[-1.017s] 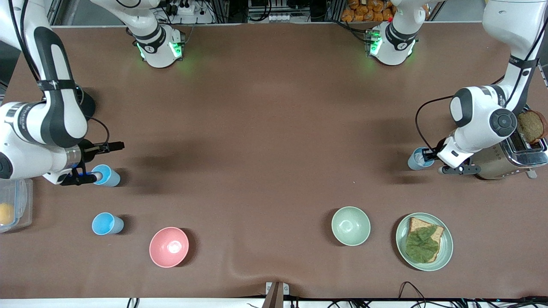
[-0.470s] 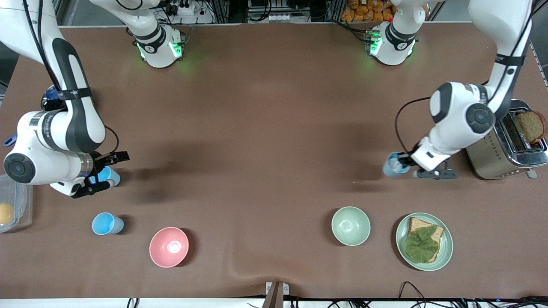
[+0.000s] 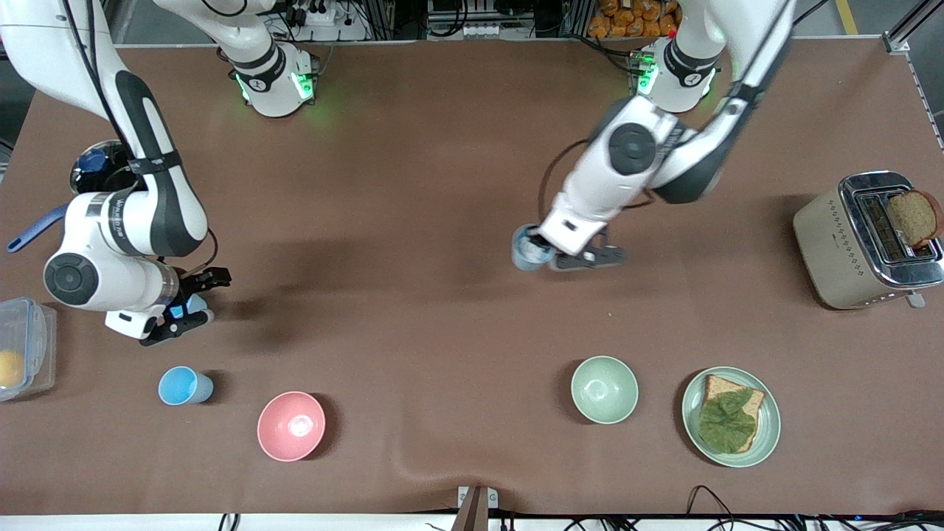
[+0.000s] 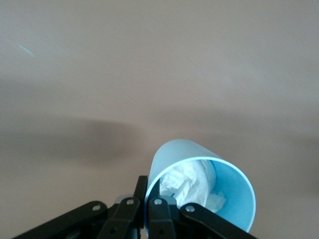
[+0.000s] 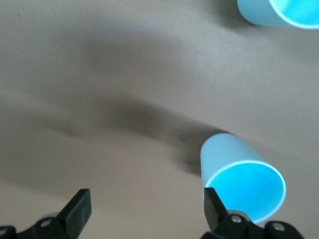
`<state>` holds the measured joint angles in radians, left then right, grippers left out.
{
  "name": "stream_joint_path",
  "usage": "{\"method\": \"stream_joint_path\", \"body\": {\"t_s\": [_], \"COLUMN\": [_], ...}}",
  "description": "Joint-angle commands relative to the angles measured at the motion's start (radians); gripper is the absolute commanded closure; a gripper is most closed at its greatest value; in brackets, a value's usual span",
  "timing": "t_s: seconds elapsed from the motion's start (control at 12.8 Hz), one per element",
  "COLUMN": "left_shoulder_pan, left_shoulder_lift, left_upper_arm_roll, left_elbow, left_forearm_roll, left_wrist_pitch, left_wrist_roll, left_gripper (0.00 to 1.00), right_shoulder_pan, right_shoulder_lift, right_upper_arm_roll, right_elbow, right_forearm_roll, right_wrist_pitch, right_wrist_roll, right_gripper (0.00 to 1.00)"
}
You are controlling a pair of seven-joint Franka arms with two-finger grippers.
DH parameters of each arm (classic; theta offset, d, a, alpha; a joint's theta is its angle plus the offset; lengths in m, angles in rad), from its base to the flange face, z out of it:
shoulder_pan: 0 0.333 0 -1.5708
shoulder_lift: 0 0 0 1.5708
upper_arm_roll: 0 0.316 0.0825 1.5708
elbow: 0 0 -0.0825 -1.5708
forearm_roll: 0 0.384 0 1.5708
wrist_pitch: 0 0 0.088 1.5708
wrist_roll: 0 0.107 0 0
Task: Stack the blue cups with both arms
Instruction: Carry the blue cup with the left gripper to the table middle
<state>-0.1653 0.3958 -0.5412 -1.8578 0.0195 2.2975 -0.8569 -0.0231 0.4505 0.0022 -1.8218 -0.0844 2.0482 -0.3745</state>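
My right gripper should grab this second blue cup by its rim (image 5: 243, 162) next. Then it can stack it with the other blue cup.
My left gripper (image 3: 544, 254) is over the middle of the table, shut on the rim of a blue cup (image 3: 526, 249). In the left wrist view the fingers (image 4: 148, 191) pinch the cup's wall (image 4: 199, 152), and crumpled white paper lies inside. My right gripper (image 3: 198, 300) is open, low over a second blue cup (image 3: 196, 302) near the right arm's end, mostly hidden by the hand. In the right wrist view (image 5: 144, 206) that cup (image 5: 241, 177) stands by one finger, outside the gap. A third blue cup (image 3: 184, 386) stands nearer the front camera and shows in the right wrist view (image 5: 279, 11).
A pink bowl (image 3: 290, 425), a pale green bowl (image 3: 604, 389) and a plate with bread and a leaf (image 3: 730, 417) stand along the front. A toaster (image 3: 863, 243) stands at the left arm's end. A clear box (image 3: 26, 354) and a dark pot (image 3: 99, 169) stand at the right arm's end.
My left arm has carried its cup from beside the toaster to over the table's middle. My right hand has shifted over the second cup, which has stayed in place.
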Motion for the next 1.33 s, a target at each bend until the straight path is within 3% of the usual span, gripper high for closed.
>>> {"method": "stream_joint_path", "body": {"t_s": [0.0, 0.23, 0.47, 0.55, 0.63, 0.7, 0.86, 1.02, 1.1, 1.17, 1.25], "left_shoulder_pan": [-0.155, -0.350, -0.505, -0.529, -0.531, -0.527, -0.520, -0.507, -0.497, -0.458, -0.429], "left_shoulder_lift": [0.187, 0.328, 0.396, 0.391, 0.376, 0.359, 0.304, 0.200, 0.142, 0.085, 0.037], "left_upper_arm_roll": [0.033, 0.130, 0.240, 0.265, 0.268, 0.270, 0.270, 0.279, 0.294, 0.297, 0.297], "left_elbow": [0.187, 0.311, 0.374, 0.374, 0.373, 0.373, 0.371, 0.367, 0.367, 0.367, 0.370], "left_forearm_roll": [0.055, 0.177, 0.181, 0.180, 0.181, 0.186, 0.184, 0.188, 0.194, 0.194, 0.189], "left_wrist_pitch": [-0.020, -0.018, -0.007, -0.007, -0.007, -0.010, -0.023, -0.126, -0.176, -0.228, -0.278], "left_wrist_roll": [-0.155, -0.345, -0.364, -0.364, -0.364, -0.366, -0.364, -0.357, -0.349, -0.297, -0.210], "left_gripper": [1.00, 1.00, 1.00, 0.90, 0.31, 0.00, 0.00, 0.00, 0.00, 0.00, 0.00], "right_shoulder_pan": [0.011, -0.056, -0.067, -0.075, -0.077, -0.077, -0.089, -0.104, -0.113, -0.126, -0.133], "right_shoulder_lift": [-0.042, -0.039, -0.042, -0.042, -0.041, -0.042, -0.042, -0.039, -0.036, -0.033, -0.035], "right_upper_arm_roll": [0.001, 0.001, 0.001, 0.001, 0.001, 0.001, 0.002, 0.002, 0.002, 0.004, 0.004], "right_elbow": [-0.057, -0.105, -0.122, -0.129, -0.151, -0.178, -0.203, -0.206, -0.208, -0.211, -0.217], "right_forearm_roll": [-0.034, -0.052, -0.051, -0.051, -0.046, -0.046, -0.046, -0.044, -0.044, -0.044, -0.043], "right_wrist_pitch": [0.036, 0.131, 0.133, 0.135, 0.148, 0.194, 0.239, 0.251, 0.263, 0.270, 0.282], "right_wrist_roll": [-0.012, -0.104, -0.121, -0.122, -0.122, -0.122, -0.129, -0.161, -0.185, -0.228, -0.266], "right_gripper": [0.00, 0.00, 0.00, 0.00, 0.00, 0.00, 0.00, 0.00, 0.17, 0.52, 0.80]}}
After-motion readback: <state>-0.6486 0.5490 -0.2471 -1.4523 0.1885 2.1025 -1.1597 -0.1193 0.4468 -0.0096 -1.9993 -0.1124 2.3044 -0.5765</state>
